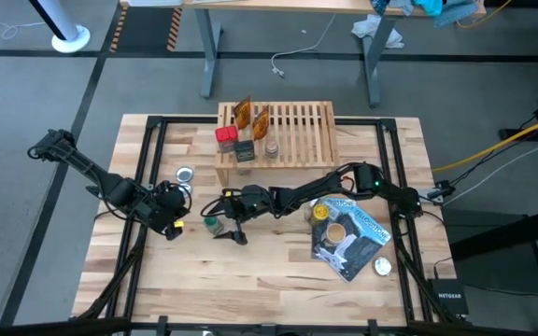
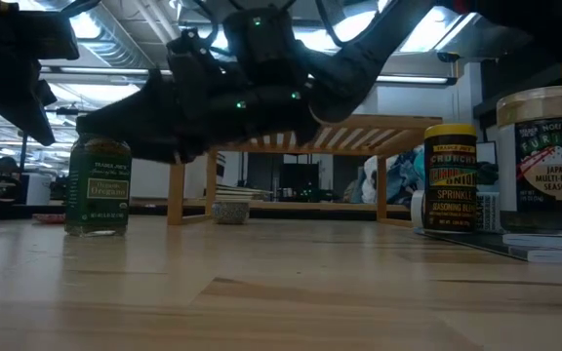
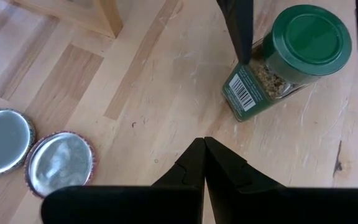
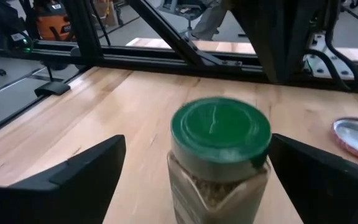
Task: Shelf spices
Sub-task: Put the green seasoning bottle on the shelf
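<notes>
My right gripper grabs the green-capped spice jar by its glass body next, to put it on the light-wood shelf.
The green-capped spice jar stands upright on its base on the tabletop, left of centre. My right gripper is open, with one finger on either side of the jar and a gap showing at both. My left gripper is shut on nothing, just left of the jar. The light-wood shelf stands at the table's far side. On it are a red-capped jar, a dark tin, a tan-capped jar and orange packets.
Two silver discs lie on the table left of the jar. A blue-and-black book lies to the right with a yellow-capped jar and a tan-capped jar on it; a flat white-rimmed lid lies near its corner.
</notes>
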